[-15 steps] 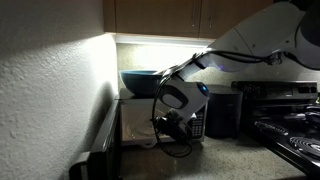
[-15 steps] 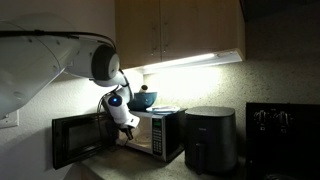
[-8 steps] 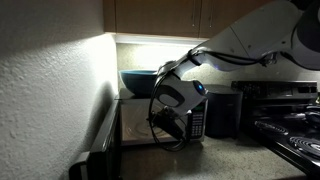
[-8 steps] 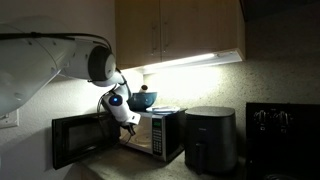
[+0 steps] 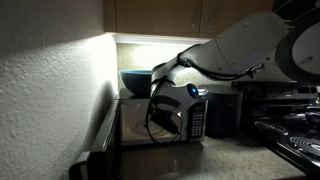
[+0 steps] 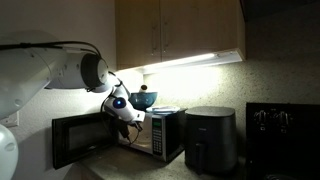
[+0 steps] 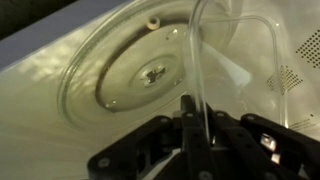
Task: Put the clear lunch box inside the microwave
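Note:
The turntable's edge and the inside bottom of the microwave are below the clear lunch box, so it would stay inside, and it is now time to let go.
In the wrist view my gripper is shut on the rim of the clear lunch box. The box hangs over the microwave's round glass turntable, inside the lit cavity. In both exterior views the microwave stands on the counter with its door swung open. My gripper is at the cavity opening. The lunch box cannot be made out in the exterior views.
A large blue-grey bowl sits on top of the microwave. A dark boxy appliance stands next to it, with a stove beyond. A white wall is close beside the open door.
The arm has moved further toward the microwave, carrying the gripper and box into the cavity opening. The grip has not changed.

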Robot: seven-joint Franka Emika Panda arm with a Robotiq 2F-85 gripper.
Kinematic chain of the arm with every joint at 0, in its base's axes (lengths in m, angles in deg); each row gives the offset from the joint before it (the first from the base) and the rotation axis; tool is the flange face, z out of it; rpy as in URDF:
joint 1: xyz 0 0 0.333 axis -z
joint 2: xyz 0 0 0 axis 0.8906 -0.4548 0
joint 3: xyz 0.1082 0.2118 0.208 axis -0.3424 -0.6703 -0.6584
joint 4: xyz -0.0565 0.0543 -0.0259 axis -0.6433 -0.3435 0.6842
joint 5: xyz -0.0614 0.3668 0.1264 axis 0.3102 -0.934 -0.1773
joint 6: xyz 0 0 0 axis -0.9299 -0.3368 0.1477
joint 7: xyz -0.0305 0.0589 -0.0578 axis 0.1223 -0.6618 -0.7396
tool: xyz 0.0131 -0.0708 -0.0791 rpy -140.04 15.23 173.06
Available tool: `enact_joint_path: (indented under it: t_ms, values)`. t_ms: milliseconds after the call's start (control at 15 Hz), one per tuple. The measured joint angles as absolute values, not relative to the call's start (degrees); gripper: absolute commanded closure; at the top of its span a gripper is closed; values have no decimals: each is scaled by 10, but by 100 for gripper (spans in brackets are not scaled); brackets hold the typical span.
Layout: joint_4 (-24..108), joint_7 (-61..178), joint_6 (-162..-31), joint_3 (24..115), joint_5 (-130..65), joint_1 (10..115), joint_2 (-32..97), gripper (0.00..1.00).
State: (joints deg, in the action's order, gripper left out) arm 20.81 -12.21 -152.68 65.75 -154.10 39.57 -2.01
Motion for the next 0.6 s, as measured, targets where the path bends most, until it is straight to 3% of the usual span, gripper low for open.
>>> enact_joint_path:
  t_ms: [67, 133, 333, 600]
  values:
    - [200, -121, -1526, 670, -1546, 386, -27, 77]
    - [194, -119, -1526, 678, -1549, 378, -31, 92]
    - [193, -119, -1526, 679, -1549, 376, -35, 77]
    - [193, -119, -1526, 679, -1548, 378, -35, 77]
